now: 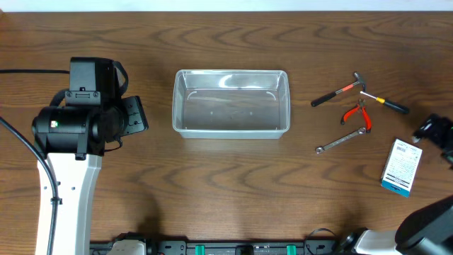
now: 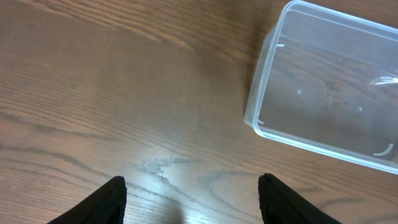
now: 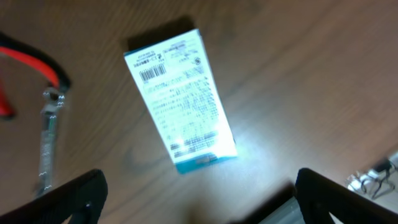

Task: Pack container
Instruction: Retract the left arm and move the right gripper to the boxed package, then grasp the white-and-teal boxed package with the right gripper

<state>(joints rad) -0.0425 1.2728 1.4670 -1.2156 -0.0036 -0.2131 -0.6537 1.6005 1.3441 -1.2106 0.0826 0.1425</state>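
Note:
The white-and-blue box [image 1: 401, 167] [image 3: 180, 102] should stay flat to be packed into the clear container, so my right gripper should grab it across its long side edges next.
The clear plastic container [image 1: 231, 132] stands empty at the middle of the table, and its corner shows in the left wrist view [image 2: 256, 99]. My left gripper [image 1: 136, 117] is open and empty over bare table to the container's left [image 2: 193, 200]. My right gripper [image 1: 433, 129] is open and empty at the far right, hovering above a white-and-blue box [image 3: 180, 102], which lies flat [image 1: 401, 166]. A hammer [image 1: 338, 92], a yellow-and-black screwdriver [image 1: 386, 103], red pliers [image 1: 356, 113] and a wrench [image 1: 343, 140] lie to the container's right.
In the right wrist view, the red pliers handle [image 3: 34, 59] and the wrench [image 3: 46, 143] lie left of the box. Black cables run along the left arm's base [image 1: 28, 152]. The table's front edge holds mounting hardware [image 1: 241, 248].

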